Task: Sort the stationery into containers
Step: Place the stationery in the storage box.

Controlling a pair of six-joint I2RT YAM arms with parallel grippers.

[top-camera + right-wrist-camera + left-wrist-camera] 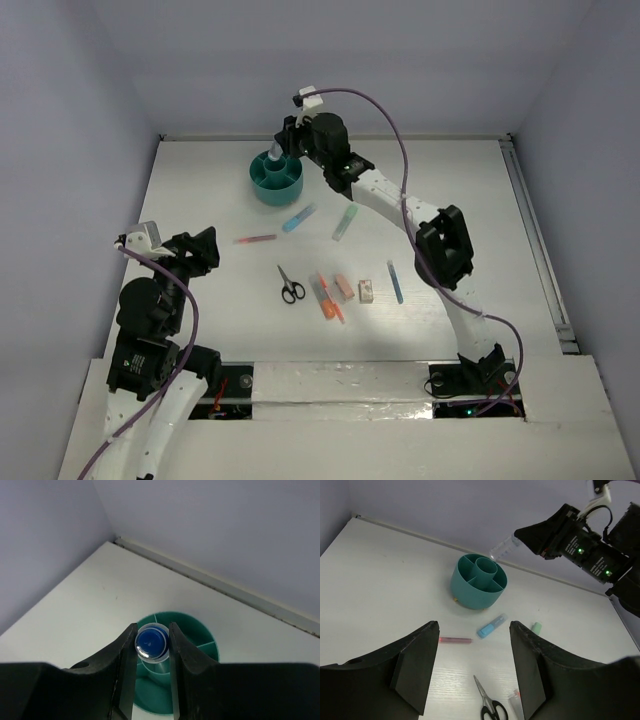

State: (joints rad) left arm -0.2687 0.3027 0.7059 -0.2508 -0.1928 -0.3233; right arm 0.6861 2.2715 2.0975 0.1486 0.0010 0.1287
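Observation:
The tilted bottle's lower end is outside the central cup, so the bottle would fall short if my right gripper opened now; my right gripper should lower it about 9 cm first.
My right gripper (284, 150) is shut on the blue-capped clear bottle (151, 642) and holds it tilted over the round teal organiser (277, 180), above its central cup (155, 667). The left wrist view shows the bottle (504, 547) just above the organiser's (479, 582) far rim. My left gripper (200, 250) is open and empty, raised over the table's left side. On the table lie a pink pen (256, 239), a blue marker (298, 217), a green marker (344, 222), black-handled scissors (290, 285), orange markers (330, 298), a pink eraser (345, 287), a white eraser (366, 291) and a blue pen (395, 282).
The organiser's compartments (202, 642) look empty. The table's back wall runs just behind the organiser. In the left wrist view the pink pen (455, 640), blue marker (491, 626) and scissors (490, 702) lie between and beyond my open fingers.

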